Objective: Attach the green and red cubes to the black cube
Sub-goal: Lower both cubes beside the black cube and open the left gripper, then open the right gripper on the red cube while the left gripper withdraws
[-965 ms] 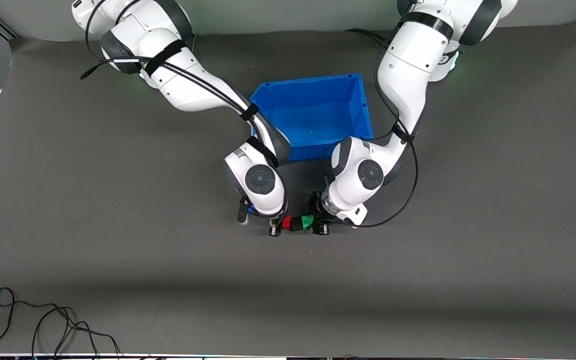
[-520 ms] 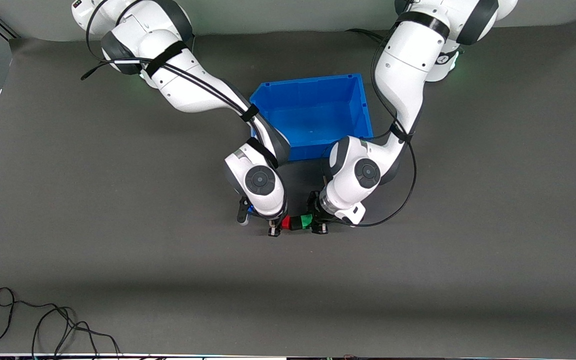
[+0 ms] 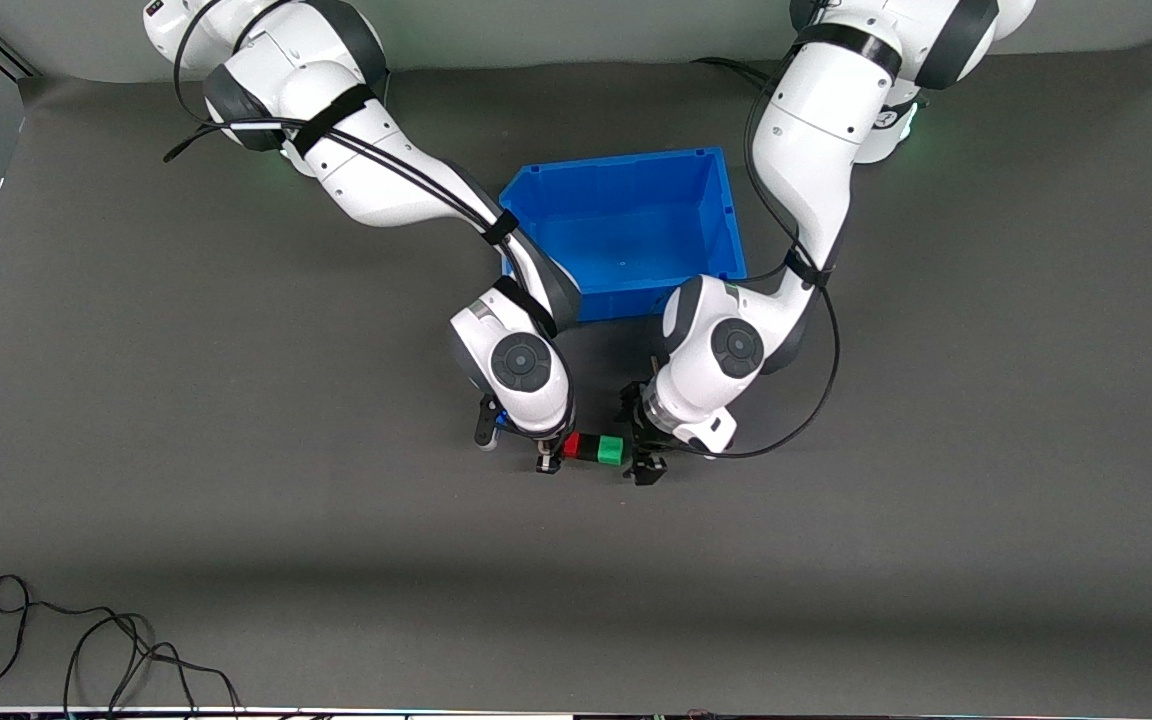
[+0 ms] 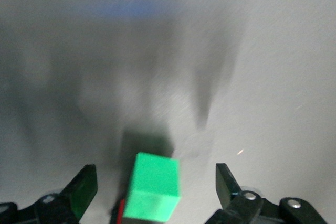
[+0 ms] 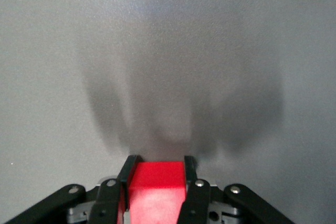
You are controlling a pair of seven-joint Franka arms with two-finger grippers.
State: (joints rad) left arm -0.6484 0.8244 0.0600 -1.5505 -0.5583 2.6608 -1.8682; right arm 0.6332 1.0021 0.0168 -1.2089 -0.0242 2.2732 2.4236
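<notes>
The red cube (image 3: 571,446) is flush against the black cube in the front view and would settle, so the robot's right gripper should open.
The red cube (image 3: 571,446), the black cube (image 3: 587,448) and the green cube (image 3: 612,450) form one joined row, nearer to the front camera than the blue bin. My right gripper (image 3: 548,458) is shut on the red cube (image 5: 156,182), which sits between its fingers (image 5: 128,170) in the right wrist view, with the gripper (image 5: 157,165) tight against both sides. My left gripper (image 3: 644,462) stands open at the green end. In the left wrist view the green cube (image 4: 154,192) sits between the spread fingers (image 4: 84,188) of that gripper (image 4: 155,178), touching neither.
The blue bin (image 3: 616,160) stands on the grey mat between the two arms, farther from the front camera than the cubes. A loose black cable (image 3: 86,650) lies at the near edge toward the right arm's end.
My left gripper has opened and let go of the green cube, then drawn a little away from it. The right gripper still holds the red cube in the same place.
</notes>
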